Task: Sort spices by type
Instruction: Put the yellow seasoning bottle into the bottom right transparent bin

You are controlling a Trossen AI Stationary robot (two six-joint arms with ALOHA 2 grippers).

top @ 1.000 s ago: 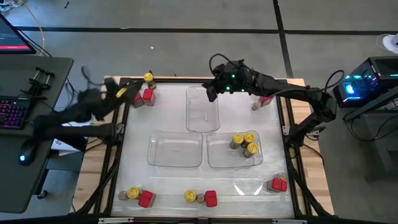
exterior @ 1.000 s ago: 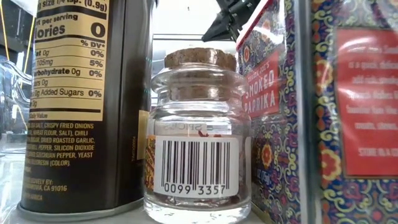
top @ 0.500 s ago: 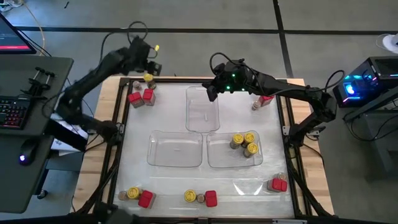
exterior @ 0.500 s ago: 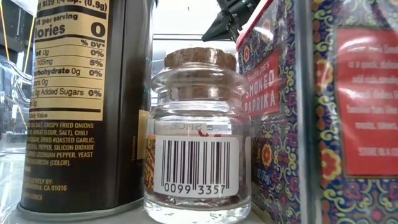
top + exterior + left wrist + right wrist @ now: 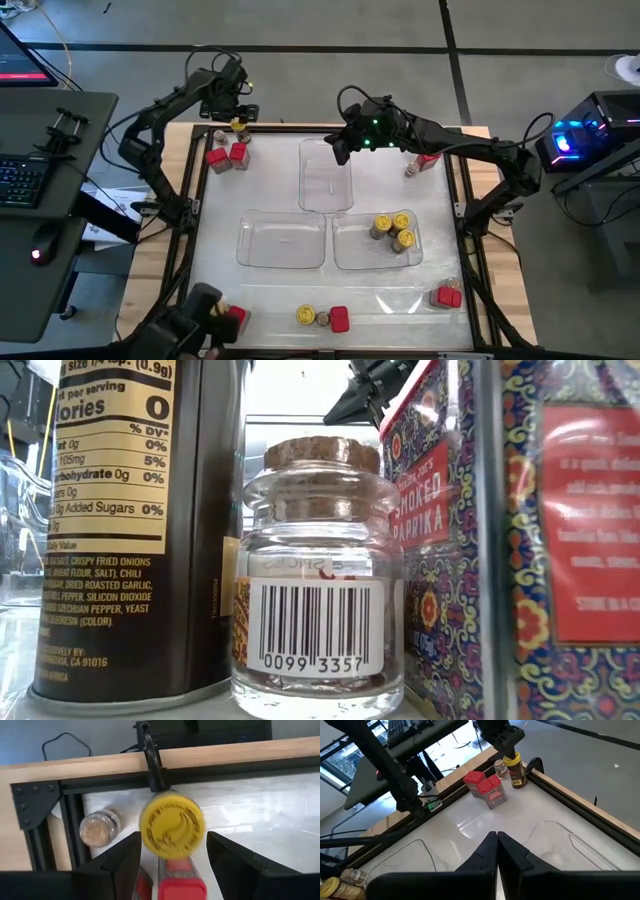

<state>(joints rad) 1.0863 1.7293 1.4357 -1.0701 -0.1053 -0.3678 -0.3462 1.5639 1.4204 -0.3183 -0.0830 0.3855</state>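
My left gripper's fingers stop above the yellow lid (image 5: 238, 124), so closing now would miss the lid. My left gripper lowers, then closes on the lid.
The spices stand in small groups around the table. At the far left corner are a yellow-lidded jar (image 5: 238, 125), two red boxes (image 5: 227, 155) and a small tan jar (image 5: 100, 825). My left gripper (image 5: 172, 845) hangs open just above the yellow lid (image 5: 172, 825), one finger to each side of it and a thin gap showing. My right gripper (image 5: 340, 150) is shut and hovers over the far clear tray (image 5: 325, 185), holding nothing. Three yellow-lidded jars (image 5: 392, 229) sit in the near right tray.
An empty tray (image 5: 283, 240) lies near left. More spices stand at the far right (image 5: 420, 163), near right (image 5: 446, 297) and near middle (image 5: 322, 318). A dark shape (image 5: 197, 310) covers part of the near-left group. In the low view a dark can (image 5: 130, 530), a corked jar (image 5: 320, 570) and paprika boxes (image 5: 430, 540) fill the picture.
My left gripper has swung from over the table's left edge, by the red boxes, toward the far side and now hangs over the yellow-lidded jar. A dark shape has come in over the near-left group of spices.
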